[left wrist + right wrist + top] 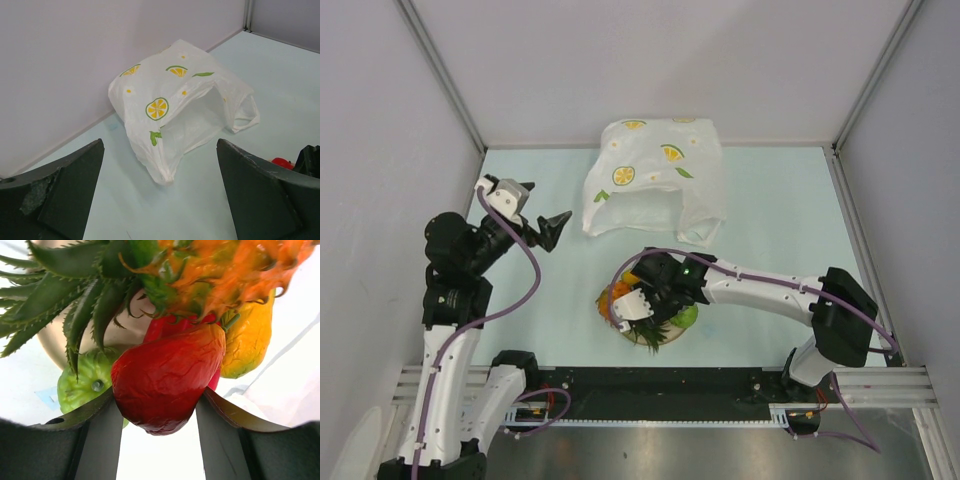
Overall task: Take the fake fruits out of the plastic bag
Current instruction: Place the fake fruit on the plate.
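Observation:
My right gripper is ready to release the glossy red piece (pixel 167 375) and needs to let go. Another red piece is close below, so the glossy piece would land on the pile.
The plastic bag (pixel 655 175) stands open and crumpled at the back of the table, its mouth facing forward; the left wrist view shows it (pixel 175 100) ahead of the fingers. My right gripper (pixel 645 300) hangs over the beige plate (pixel 663 343) and is shut on the glossy red piece (pixel 167 375). Against it lie the pineapple (pixel 225 270) with green spiky leaves, the yellow-orange mango (pixel 247 345) and the round green piece (pixel 82 382). My left gripper (pixel 555 225) is open and empty, raised left of the bag.
White walls close in the table on three sides, and the bag sits against the back wall. The metal rail (pixel 720 380) with the arm bases runs along the near edge. The right arm (pixel 770 290) stretches across the front right.

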### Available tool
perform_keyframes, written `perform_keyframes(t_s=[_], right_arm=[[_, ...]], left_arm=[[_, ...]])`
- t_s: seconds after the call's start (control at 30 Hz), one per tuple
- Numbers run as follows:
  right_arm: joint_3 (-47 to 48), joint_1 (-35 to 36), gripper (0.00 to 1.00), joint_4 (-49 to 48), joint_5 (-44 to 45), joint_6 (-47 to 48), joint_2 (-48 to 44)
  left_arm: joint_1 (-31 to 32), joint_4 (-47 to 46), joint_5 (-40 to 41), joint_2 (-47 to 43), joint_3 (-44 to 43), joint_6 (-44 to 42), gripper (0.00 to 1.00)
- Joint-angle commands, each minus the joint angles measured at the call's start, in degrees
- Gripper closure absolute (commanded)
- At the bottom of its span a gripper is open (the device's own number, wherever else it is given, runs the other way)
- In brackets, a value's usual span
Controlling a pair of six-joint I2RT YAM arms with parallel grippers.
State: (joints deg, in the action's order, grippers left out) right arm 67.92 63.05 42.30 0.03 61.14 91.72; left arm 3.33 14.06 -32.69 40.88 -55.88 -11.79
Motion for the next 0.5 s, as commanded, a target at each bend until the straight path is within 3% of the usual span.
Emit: perform_keyframes(t_s=[0.0,0.17,0.47], right_arm=[[0.28,1.03,0.56,3.04,0.50,0.55,0.21],[0.28,1.11,0.54,4.01,0.49,1.26,0.21],[0.28,1.29,0.38,3.49,-1.00,3.28,0.21]], left_arm=[[-0.52,-4.48,-1.94,0.34,1.29,2.47,0.00],[-0.78,-5.45,-2.38,0.51,2.70,3.27,0.00],[-1.31,-5.10,-2.29,0.16,2.88,3.18,0.00]])
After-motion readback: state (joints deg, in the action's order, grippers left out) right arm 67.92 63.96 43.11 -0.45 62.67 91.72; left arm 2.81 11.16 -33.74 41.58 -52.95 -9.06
